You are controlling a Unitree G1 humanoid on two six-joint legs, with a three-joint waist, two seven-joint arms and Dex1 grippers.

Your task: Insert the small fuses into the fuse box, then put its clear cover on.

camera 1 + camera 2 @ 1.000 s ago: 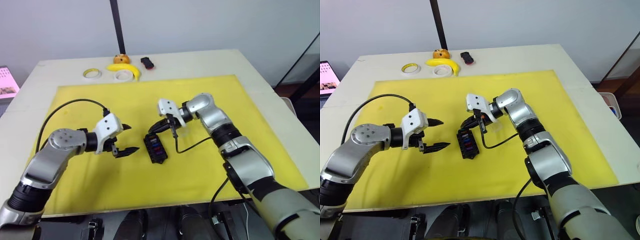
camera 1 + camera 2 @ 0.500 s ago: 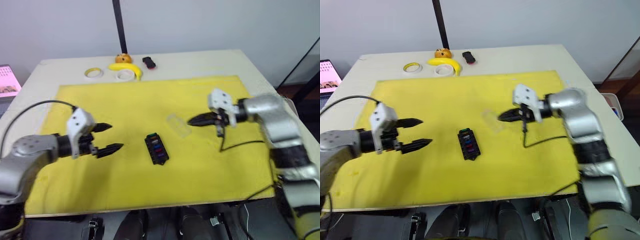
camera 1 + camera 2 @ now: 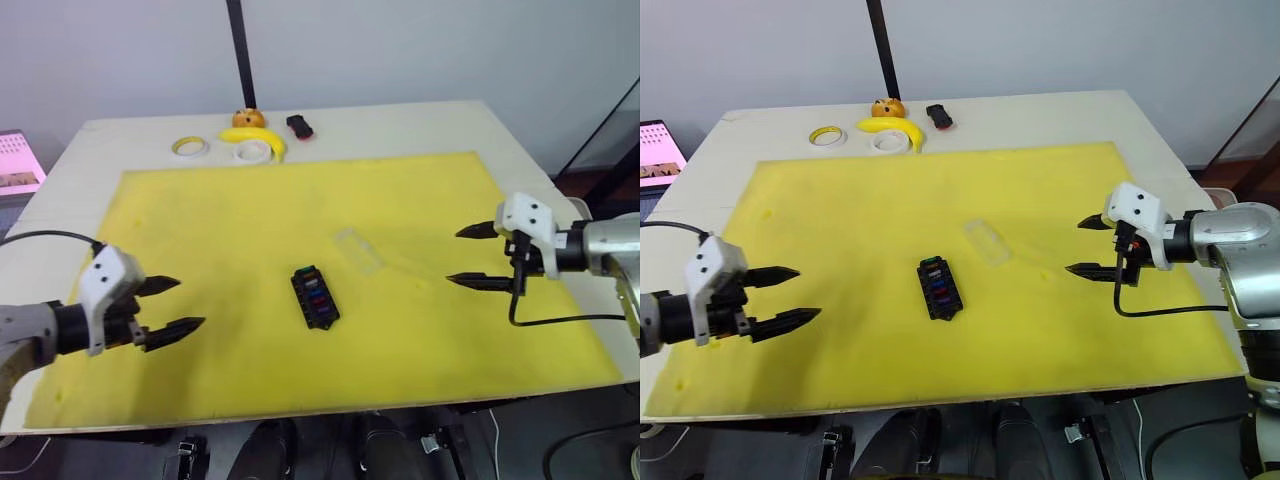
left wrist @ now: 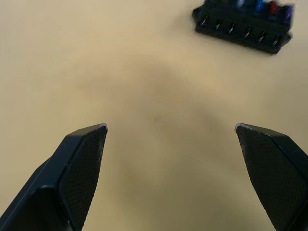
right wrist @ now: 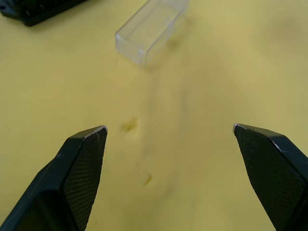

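My right gripper pinches the clear cover [image 3: 358, 250] by its long sides next, to close up the filled fuse box [image 3: 315, 297].
The black fuse box [image 3: 314, 297] lies in the middle of the yellow mat [image 3: 250, 210], with several small fuses [image 3: 316, 291] in green, blue, red and purple seated in its slots. The clear cover [image 3: 358, 250] rests on the mat just behind and to the right of the box, apart from it. My left gripper [image 3: 190, 303] hovers open and empty well to the left of the box [image 4: 243, 26]. My right gripper [image 3: 455, 256] stands open and empty far to the right, and its wrist view shows the cover [image 5: 151, 30] ahead of its fingers.
At the table's back edge lie two tape rolls [image 3: 186, 147] [image 3: 250, 151], a banana [image 3: 252, 136], an orange object [image 3: 245, 117] and a small black-and-red object [image 3: 298, 126]. A black pole [image 3: 238, 50] rises behind them. The right arm's cable [image 3: 555, 320] trails over the mat.
Both arms have drawn back outward from the fuse box, left arm leftward, right arm rightward. The right gripper, shut beside the box a second ago, now stands open.
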